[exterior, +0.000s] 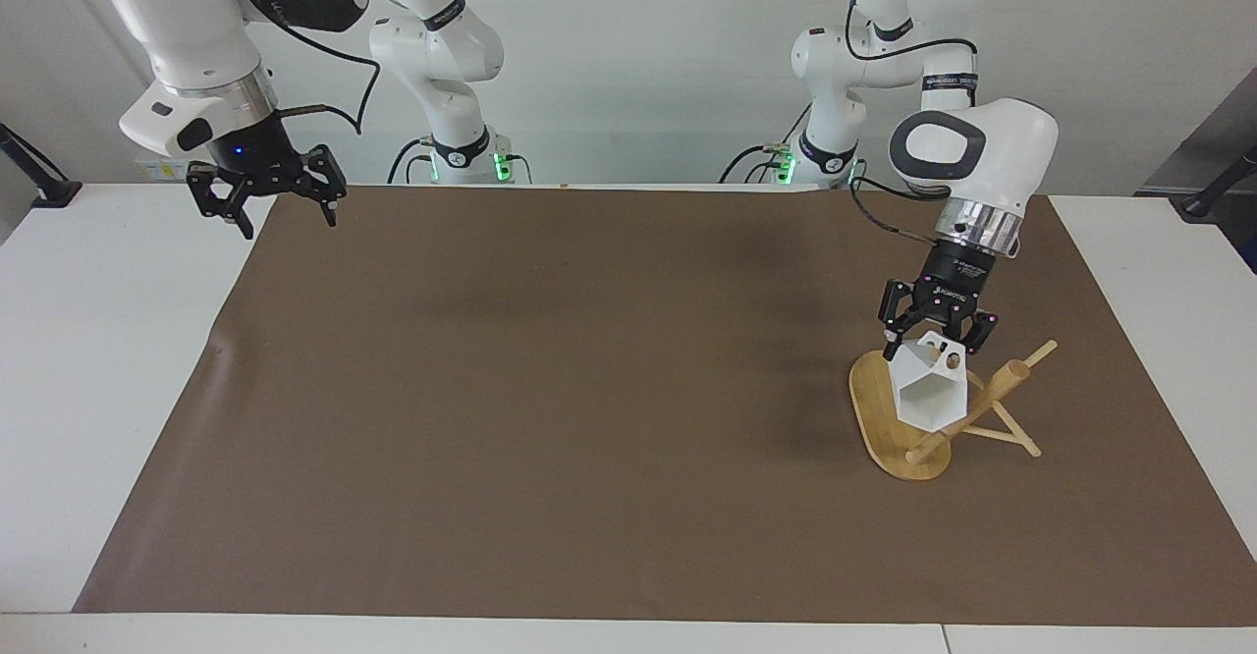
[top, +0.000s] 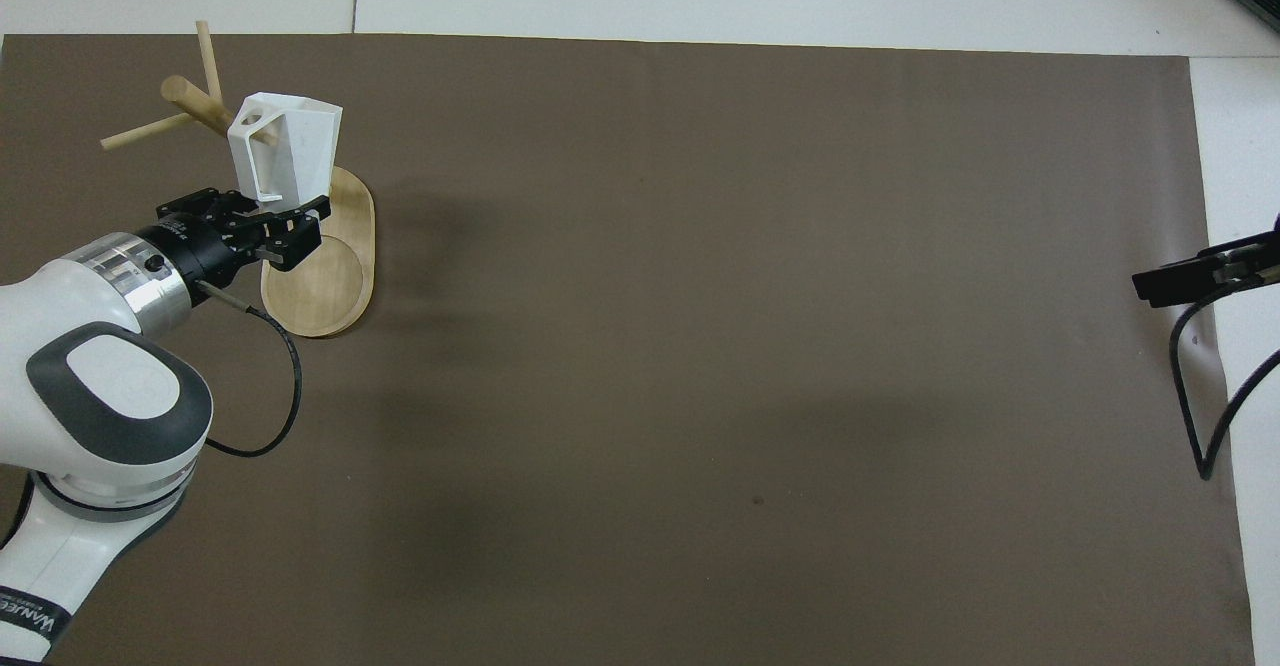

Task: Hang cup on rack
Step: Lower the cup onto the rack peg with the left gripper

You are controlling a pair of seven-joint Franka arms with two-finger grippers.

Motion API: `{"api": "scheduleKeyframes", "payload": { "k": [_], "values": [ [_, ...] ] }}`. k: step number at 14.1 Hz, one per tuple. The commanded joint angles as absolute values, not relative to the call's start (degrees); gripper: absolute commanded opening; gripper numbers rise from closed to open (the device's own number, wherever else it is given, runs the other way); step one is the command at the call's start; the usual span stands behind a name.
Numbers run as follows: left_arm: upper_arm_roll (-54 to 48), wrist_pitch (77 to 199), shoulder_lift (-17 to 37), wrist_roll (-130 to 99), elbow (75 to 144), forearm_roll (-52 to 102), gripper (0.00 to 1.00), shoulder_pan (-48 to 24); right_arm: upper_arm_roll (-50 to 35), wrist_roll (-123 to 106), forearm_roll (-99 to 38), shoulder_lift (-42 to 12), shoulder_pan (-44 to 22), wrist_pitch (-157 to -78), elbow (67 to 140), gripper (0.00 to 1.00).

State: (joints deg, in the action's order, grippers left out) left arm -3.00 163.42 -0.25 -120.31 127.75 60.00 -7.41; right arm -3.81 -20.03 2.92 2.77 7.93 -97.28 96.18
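Note:
The white cup's handle (top: 248, 148) is around the thin peg in the overhead view, so the cup would stay hanging there. My left gripper should open now.
The white faceted cup (exterior: 929, 397) (top: 296, 144) hangs tilted over the bamboo rack's oval base (exterior: 874, 408) (top: 325, 281), close against its leaning post (exterior: 987, 396) (top: 190, 98). The tip of a thin peg shows in the angular opening of the cup's handle (exterior: 949, 360). My left gripper (exterior: 934, 340) (top: 272, 209) is above the base, shut on the end of the cup that points away from the post. My right gripper (exterior: 284, 210) (top: 1185, 278) hangs open and empty over the mat's edge at the right arm's end of the table, waiting.
A brown mat (exterior: 589, 389) covers most of the white table (exterior: 108, 359). Two thin pegs (top: 140, 131) stick out from the post, away from the cup. Nothing else lies on the mat.

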Motion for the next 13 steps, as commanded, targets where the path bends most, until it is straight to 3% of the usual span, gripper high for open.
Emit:
{"api": "scheduleKeyframes", "payload": {
  "k": [1,5,6,7,13],
  "values": [
    [-2.55,165.06,0.96,-121.46,126.91,60.91,0.00,-8.61,-4.13,-19.78,3.08,3.78,8.26,-97.73,97.12,1.00],
    [-2.55,166.72,1.23,-123.22,126.83,60.91,0.00,-8.70,-4.22,-15.14,2.90,3.87,8.17,-97.65,97.12,1.00],
    [-2.55,166.82,1.23,-123.05,126.83,60.91,0.28,-8.70,-4.22,-12.33,2.90,3.87,8.17,-97.47,97.12,1.00],
    [-2.55,166.82,1.23,-122.70,126.83,60.91,0.99,-8.70,-4.22,-9.43,2.90,3.87,8.17,-97.30,97.12,1.00],
    [-2.11,165.94,-0.08,-118.48,125.95,60.03,1.00,-7.91,-4.31,1.74,2.81,3.87,8.17,-96.94,96.94,1.00]
  ]
}}
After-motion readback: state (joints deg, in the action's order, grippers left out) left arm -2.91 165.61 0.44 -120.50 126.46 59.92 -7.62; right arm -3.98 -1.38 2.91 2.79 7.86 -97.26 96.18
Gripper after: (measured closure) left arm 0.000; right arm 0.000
